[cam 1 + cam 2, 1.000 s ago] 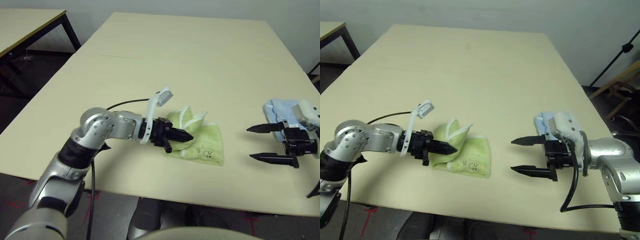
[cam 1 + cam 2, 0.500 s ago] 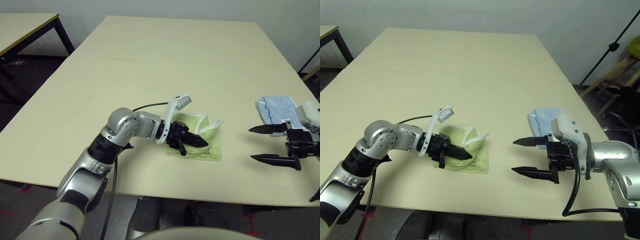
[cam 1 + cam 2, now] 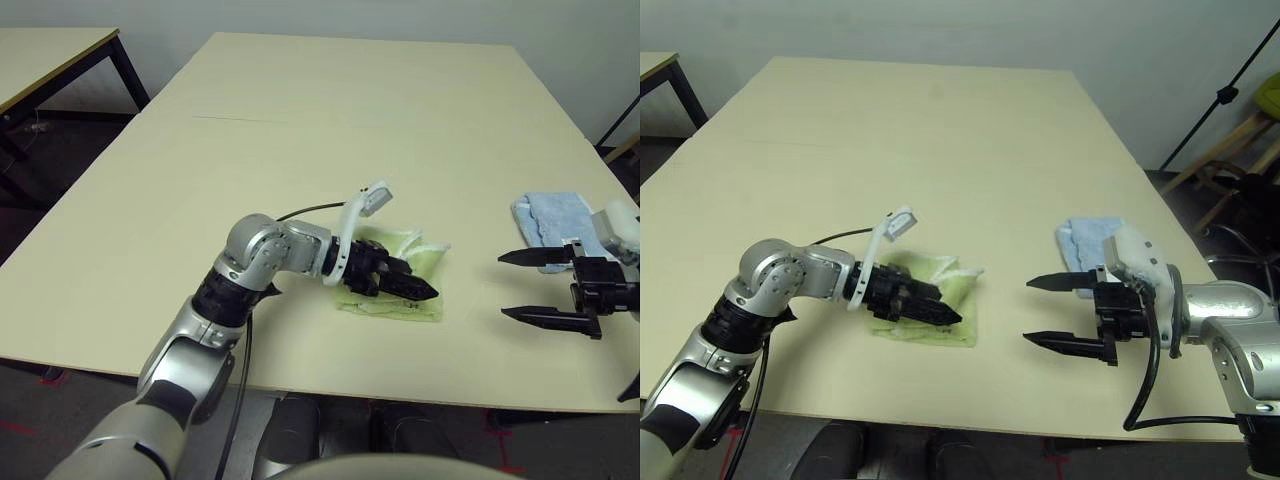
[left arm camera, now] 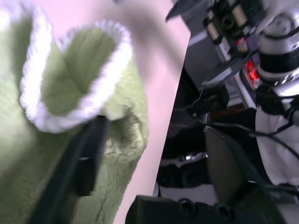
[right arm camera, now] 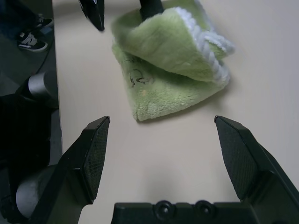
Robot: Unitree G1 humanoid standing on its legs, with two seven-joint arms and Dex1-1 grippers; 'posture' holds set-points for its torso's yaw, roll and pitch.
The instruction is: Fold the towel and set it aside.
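My left gripper stays open and pushes the towel's fold [image 4: 128,135] with one finger next, where its layers bunch up while the rest lies slack.
The lime-green towel [image 3: 395,308] lies bunched and partly folded near the table's front edge, its white-edged fold [image 5: 205,46] turned over on top. My left gripper [image 3: 415,283] reaches across it from the left and is open. One of its fingers [image 4: 84,163] rests on the terry cloth and the other stands off the towel's near edge. My right gripper [image 3: 535,290] hovers open to the right of the towel, apart from it, with nothing between its fingers [image 5: 93,149].
A small light-blue cloth [image 3: 555,215] lies folded at the right, just behind my right gripper. The beige table [image 3: 350,120] stretches far back. A second table [image 3: 50,50] stands off to the left, and a dark stand [image 3: 1230,90] and chair are beyond the right edge.
My left gripper has opened, letting go of the towel's fold, and has slid a little further right over the cloth. The right gripper stays where it was.
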